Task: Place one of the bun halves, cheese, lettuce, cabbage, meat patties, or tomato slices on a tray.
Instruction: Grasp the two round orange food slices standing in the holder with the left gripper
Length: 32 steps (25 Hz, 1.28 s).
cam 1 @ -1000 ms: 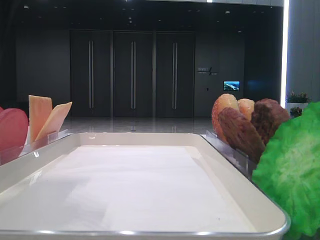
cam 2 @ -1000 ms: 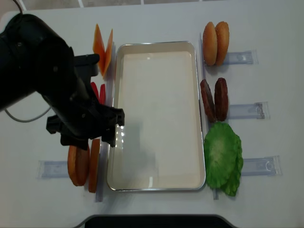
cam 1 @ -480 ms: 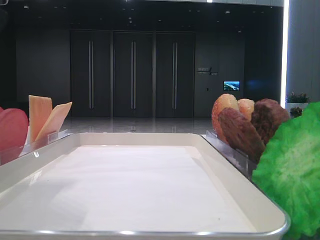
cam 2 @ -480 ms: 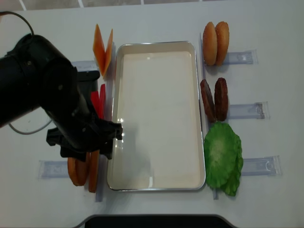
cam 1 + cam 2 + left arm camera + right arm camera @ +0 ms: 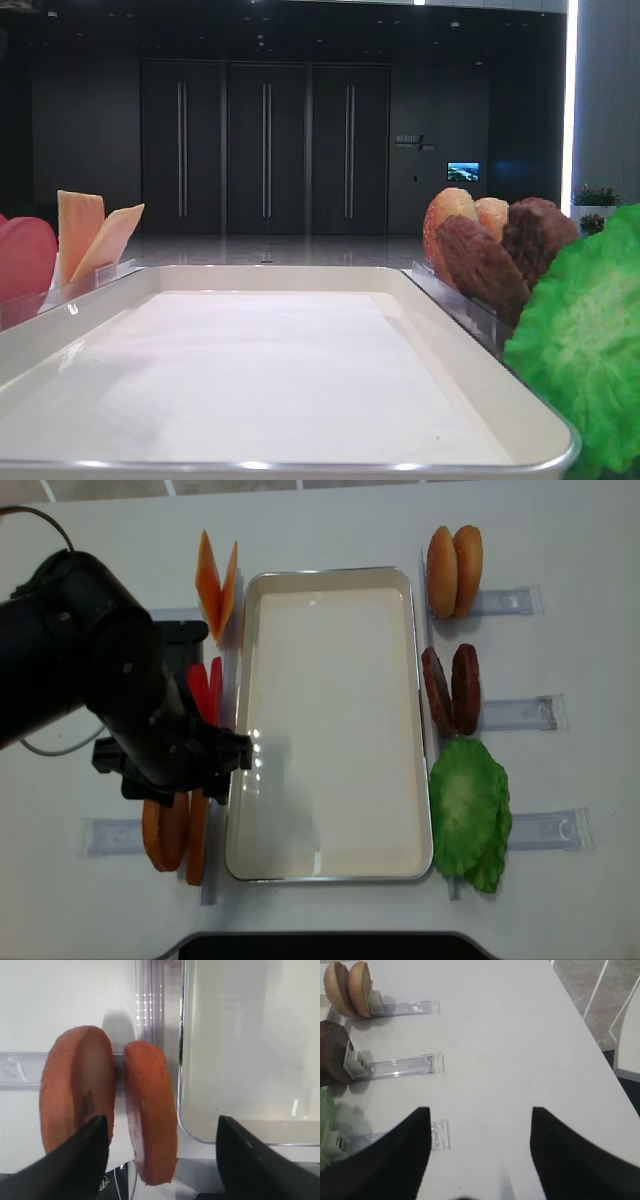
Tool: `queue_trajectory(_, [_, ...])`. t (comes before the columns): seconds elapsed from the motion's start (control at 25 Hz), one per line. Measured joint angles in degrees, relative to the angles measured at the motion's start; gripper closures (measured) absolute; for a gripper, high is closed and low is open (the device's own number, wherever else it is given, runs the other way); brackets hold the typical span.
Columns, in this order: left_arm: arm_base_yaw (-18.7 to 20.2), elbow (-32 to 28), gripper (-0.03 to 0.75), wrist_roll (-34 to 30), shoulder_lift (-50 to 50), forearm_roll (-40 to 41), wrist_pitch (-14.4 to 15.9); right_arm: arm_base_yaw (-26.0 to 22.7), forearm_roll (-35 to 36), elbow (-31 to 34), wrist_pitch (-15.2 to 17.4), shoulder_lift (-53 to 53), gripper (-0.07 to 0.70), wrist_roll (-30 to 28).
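The inner bun half is longer than my open fingers are wide, so my left gripper should next pinch it across its thin upper edge.
Two bun halves stand on edge in a holder left of the tray. My left gripper is open and hangs over them, and the inner bun half sits between its fingers with a gap on each side. In the overhead view the left arm covers part of those bun halves. The tray is empty. Cheese and tomato slices stand to its left. More bun halves, meat patties and lettuce stand to its right. Cabbage is out of view. My right gripper is open above bare table.
Clear plastic holders lie right of the tray behind each food pair, and another holder lies at the near left. The table's right edge drops to the floor beside my right gripper. A cable trails from the left arm.
The left arm has shifted left off the tray's rim and settled over the near-left bun halves. The right side and the tray are unchanged.
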State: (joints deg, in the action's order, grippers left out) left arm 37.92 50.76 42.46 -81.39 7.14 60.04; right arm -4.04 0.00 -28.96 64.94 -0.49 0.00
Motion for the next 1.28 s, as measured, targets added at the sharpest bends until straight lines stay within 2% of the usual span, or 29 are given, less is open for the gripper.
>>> queue_trajectory(0.32, [0.00,-0.28,0.212,0.00,-1.45,-0.06,-1.16,0.00,0.00,0.00,0.00,0.00,0.216,0.00])
queue_trajectory(0.52, [0.00,-2.12,0.214,0.04,-2.64,-0.89,-3.55,0.00,0.00,0.00,0.00,0.00,0.216,0.00])
queue_trajectory(0.68, [0.00,-4.25,0.240,0.04,-2.75,-0.88,-4.00,0.00,0.00,0.00,0.00,0.00,0.216,0.00])
queue_trajectory(0.8, [0.00,-4.45,0.299,0.04,-2.81,-0.88,-4.06,0.00,0.00,0.00,0.00,0.00,0.216,0.00])
queue_trajectory(0.88, [0.00,-4.45,0.391,-0.01,-2.81,-0.88,-4.06,0.00,0.00,0.00,0.00,0.00,0.216,0.00])
queue_trajectory(0.96, [0.00,-4.45,0.538,-0.12,-2.81,-0.82,-3.94,0.00,0.00,0.00,0.00,0.00,0.216,0.00])
queue_trajectory(1.0, [0.00,-4.47,0.581,-0.56,-2.81,-0.36,-3.49,0.00,0.00,0.00,0.00,0.00,0.216,0.00])
queue_trajectory(1.28, [0.00,-4.21,0.577,-1.26,-2.81,-0.84,-3.38,0.00,0.00,0.00,0.00,0.00,0.216,0.00])
